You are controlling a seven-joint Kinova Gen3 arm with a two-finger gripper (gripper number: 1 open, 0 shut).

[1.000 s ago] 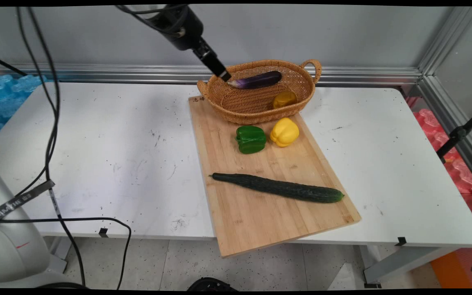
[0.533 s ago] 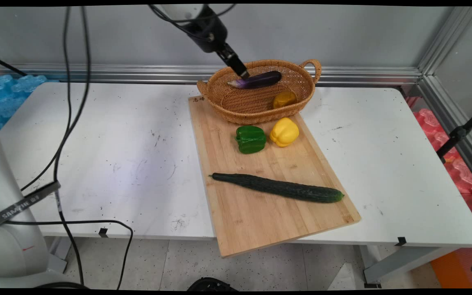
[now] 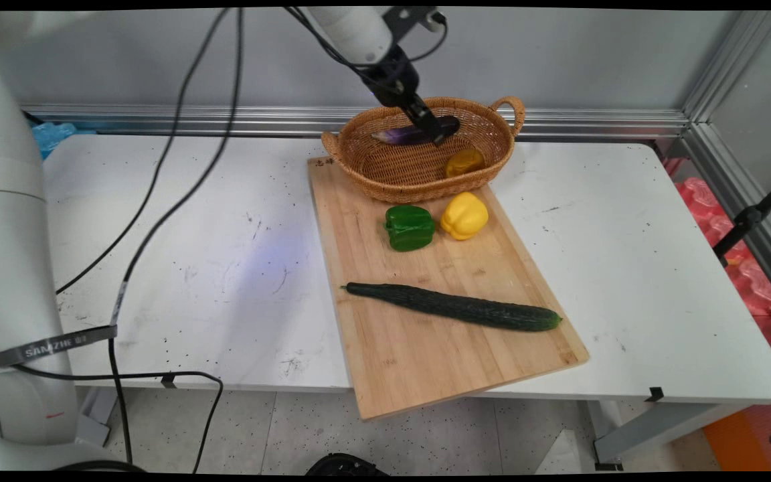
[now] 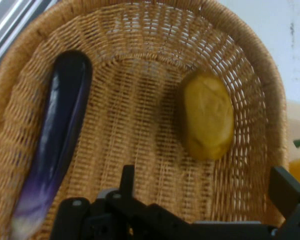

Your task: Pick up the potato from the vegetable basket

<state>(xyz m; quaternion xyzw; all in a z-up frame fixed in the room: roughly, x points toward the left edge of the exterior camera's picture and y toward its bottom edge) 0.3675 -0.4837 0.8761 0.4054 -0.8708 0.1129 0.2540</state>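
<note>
The yellow potato needs to come out of the wicker basket (image 3: 385,179), so next my gripper will grab the potato by its long rounded sides to lift it.
My gripper (image 3: 436,134) hangs over the wicker basket (image 3: 385,179), just above the right end of the purple eggplant (image 3: 400,136), with nothing in it. In the hand view the gripper (image 4: 207,182) is open; its fingers (image 4: 127,177) stand wide apart above the basket's woven floor (image 4: 140,100). The eggplant (image 4: 60,145) lies along the basket's left wall. A yellowish potato (image 4: 206,116) rests to its right and shows in the main view as the potato (image 3: 464,163) near the basket's front right.
A wooden cutting board (image 3: 412,361) lies under the basket's front. On it sit a green pepper (image 3: 410,227), a yellow pepper (image 3: 464,215) and a long cucumber (image 3: 456,306). The board overhangs the table's near edge. Black cables hang at the left.
The gripper has moved right and slightly down, from the basket's left rim to above the eggplant's right end. The vegetables have not moved.
</note>
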